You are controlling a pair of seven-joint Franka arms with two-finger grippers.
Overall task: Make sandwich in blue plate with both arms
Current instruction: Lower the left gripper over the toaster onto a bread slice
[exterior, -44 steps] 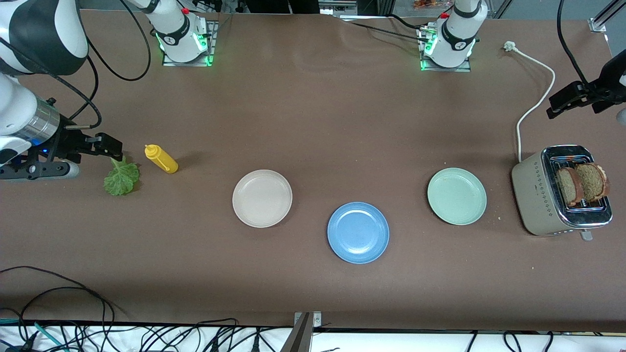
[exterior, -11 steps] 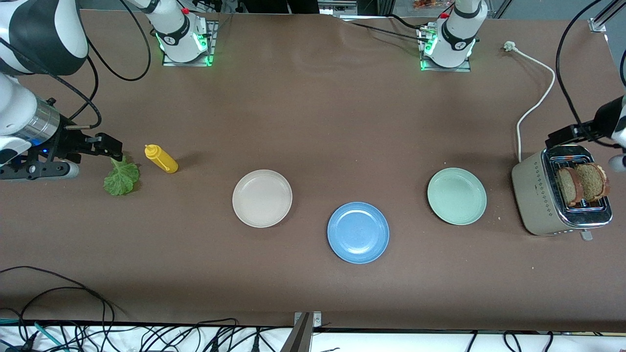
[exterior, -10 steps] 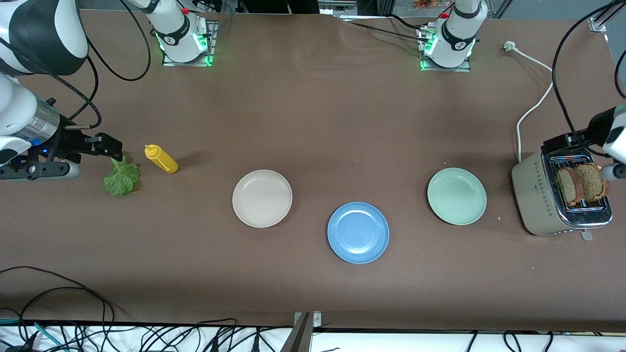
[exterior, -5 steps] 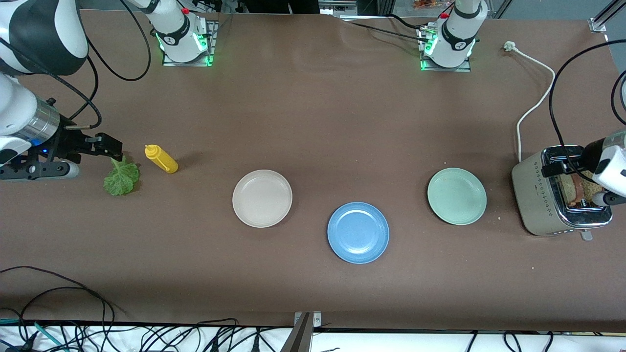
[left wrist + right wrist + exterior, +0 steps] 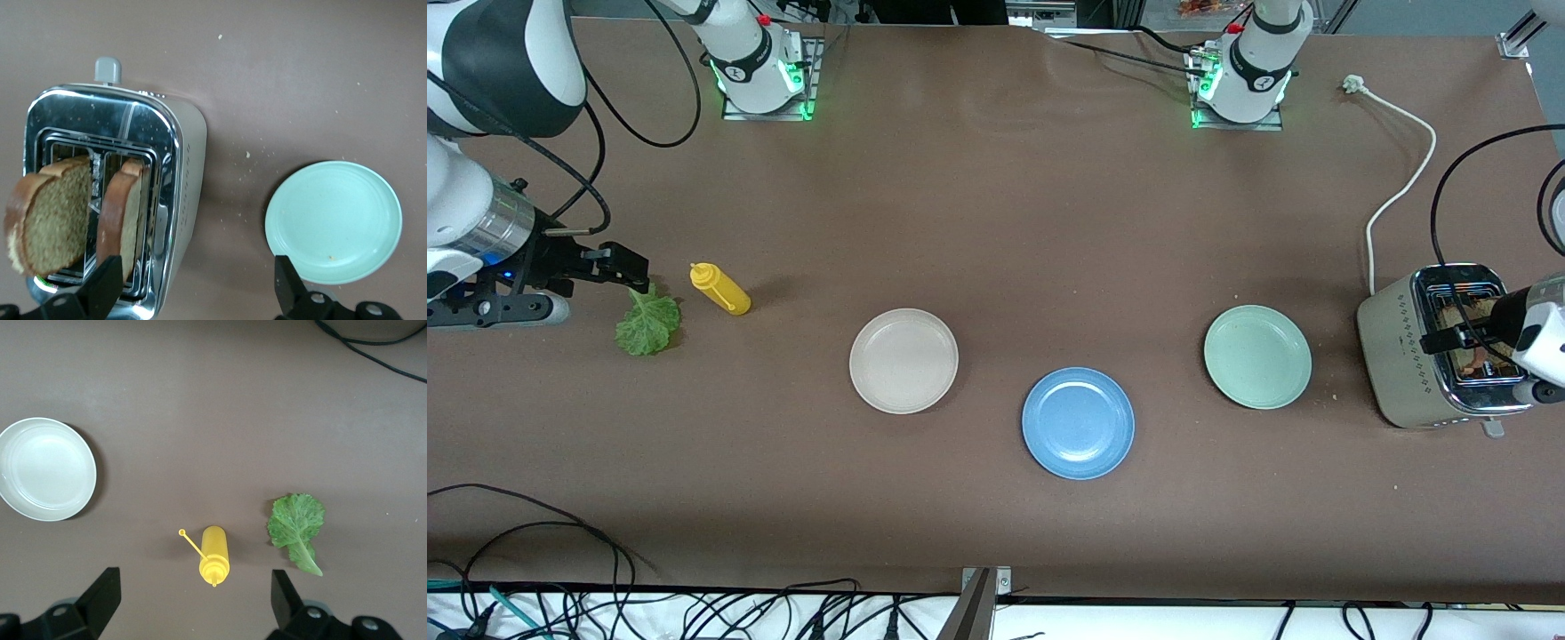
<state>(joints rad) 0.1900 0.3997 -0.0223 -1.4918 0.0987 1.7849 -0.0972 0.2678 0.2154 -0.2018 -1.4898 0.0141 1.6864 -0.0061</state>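
The toaster's slot closes around the bread slice's lower part, so my left gripper must next grab the slice by its exposed top crust [image 5: 1469, 361].
The blue plate [image 5: 1078, 423] lies empty near the table's middle. Two brown bread slices [image 5: 50, 217] [image 5: 123, 217] stand upright in the toaster's slots. My left gripper [image 5: 1467, 334] hangs open and empty over the toaster [image 5: 1400, 356]; in the left wrist view the gripper [image 5: 193, 293] straddles the toaster's side wall and bare table. In the front view it hides most of the bread. The green lettuce leaf [image 5: 647, 324] lies at the right arm's end of the table. My right gripper [image 5: 618, 264] waits open and empty above the lettuce [image 5: 297, 527] and bottle; it also shows in the right wrist view [image 5: 193, 600].
A yellow squeeze bottle [image 5: 720, 289] lies beside the lettuce. A beige-pink plate [image 5: 903, 360] and a pale green plate [image 5: 1257, 356] flank the blue plate, slightly farther from the camera. The toaster's white cord [image 5: 1400, 191] runs toward the left arm's base. Crumbs lie by the toaster.
My left gripper has moved from beside the cord to over the toaster, now covering the bread in the front view. The right arm, lettuce and plates have not moved.
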